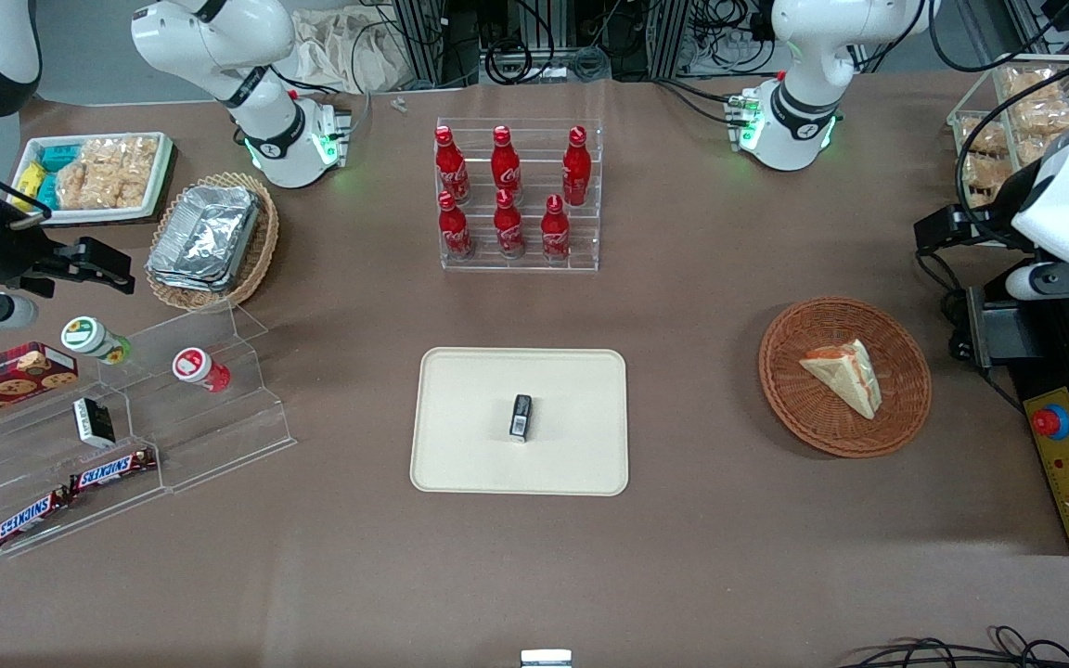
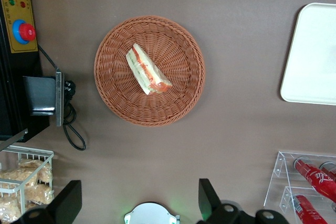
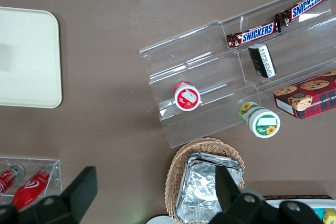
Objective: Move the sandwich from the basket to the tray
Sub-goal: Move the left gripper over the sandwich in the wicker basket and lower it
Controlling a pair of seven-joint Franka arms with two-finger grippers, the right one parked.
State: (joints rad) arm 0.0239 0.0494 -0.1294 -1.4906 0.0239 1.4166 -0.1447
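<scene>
I'll next grip the sandwich [image 1: 845,374] by its opposite flat bread sides, as its corners taper, to place it on the tray.
The sandwich [image 1: 845,374] [image 2: 147,70], a pale bread wedge with red-orange filling along its edge, lies in the round reddish-brown basket [image 1: 813,408] [image 2: 178,98]. The cream tray [image 1: 470,436] [image 2: 315,61] [image 3: 26,56] lies flat beside the basket, toward the parked arm's end. A small black packet [image 1: 521,417] sits on it. My gripper [image 1: 938,232] [image 2: 139,200] hangs high over the table, farther from the front camera than the basket and well apart from it. It is open, with only bare table between its fingers.
A clear rack of red cola bottles [image 1: 516,199] [image 2: 310,182] stands farther from the front camera than the tray. A control box with a red button [image 1: 1068,464] [image 2: 21,30] and a wire rack of snack bags [image 1: 1026,111] border the working arm's end.
</scene>
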